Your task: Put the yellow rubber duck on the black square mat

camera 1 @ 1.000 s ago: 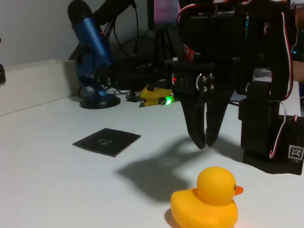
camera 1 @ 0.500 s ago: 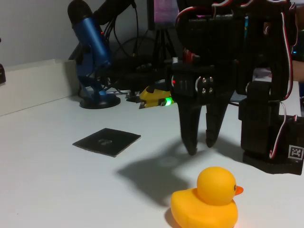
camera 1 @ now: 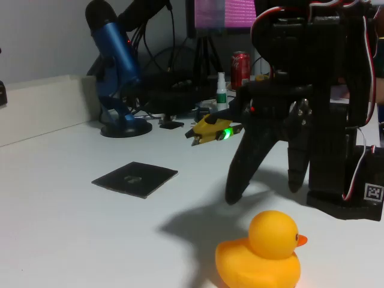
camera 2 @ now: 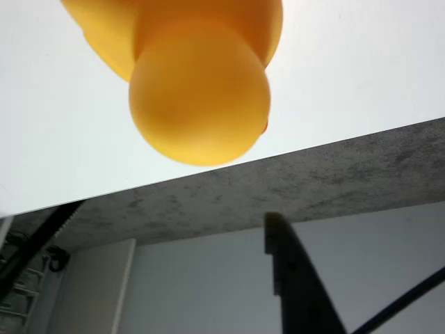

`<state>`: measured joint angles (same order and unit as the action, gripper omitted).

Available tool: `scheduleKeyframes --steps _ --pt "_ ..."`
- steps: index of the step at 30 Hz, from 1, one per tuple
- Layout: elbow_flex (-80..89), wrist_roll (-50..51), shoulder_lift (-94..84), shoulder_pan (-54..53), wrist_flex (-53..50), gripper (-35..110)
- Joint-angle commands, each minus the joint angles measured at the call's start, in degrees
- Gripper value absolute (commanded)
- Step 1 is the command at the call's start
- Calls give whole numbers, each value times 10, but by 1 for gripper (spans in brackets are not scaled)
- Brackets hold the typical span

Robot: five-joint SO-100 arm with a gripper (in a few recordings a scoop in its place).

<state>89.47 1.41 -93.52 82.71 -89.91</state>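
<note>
The yellow rubber duck should next be grabbed by its round head (camera 1: 271,233), so that my gripper can set it down on the black square mat (camera 1: 135,178).
The yellow rubber duck (camera 1: 263,252) sits on the white table at the front, beak pointing right. My black gripper (camera 1: 264,191) hangs just behind and above it, fingers spread wide apart and holding nothing. In the wrist view the duck (camera 2: 198,83) looms large at the top, its round head nearest, and one dark finger (camera 2: 295,278) shows at the bottom. The black square mat (camera 1: 135,178) lies flat to the left of the duck, with a faint round mark at its centre.
A blue microphone on a stand (camera 1: 117,72) rises at the back left. A yellow gadget with a green light (camera 1: 214,130) is mounted on the gripper. The arm's black base (camera 1: 345,180) stands at the right. A red can (camera 1: 241,65) and cables crowd the back.
The gripper's fingers have spread from nearly together to wide apart. The arm has shifted right and tilted, carrying the yellow gadget along with it and uncovering the can. Duck and mat have not moved.
</note>
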Motion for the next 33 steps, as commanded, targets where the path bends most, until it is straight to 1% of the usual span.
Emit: scheduleKeyframes --steps 1,6,16,20,27,33 --pt "24 2 -11 18 -6 55" --pt "62 2 -12 13 -5 55" --pt "62 2 -11 -52 -5 55" --pt "62 2 -4 -54 -4 55" --pt "54 2 83 -51 -4 55" --pt "59 2 88 -48 -4 55"
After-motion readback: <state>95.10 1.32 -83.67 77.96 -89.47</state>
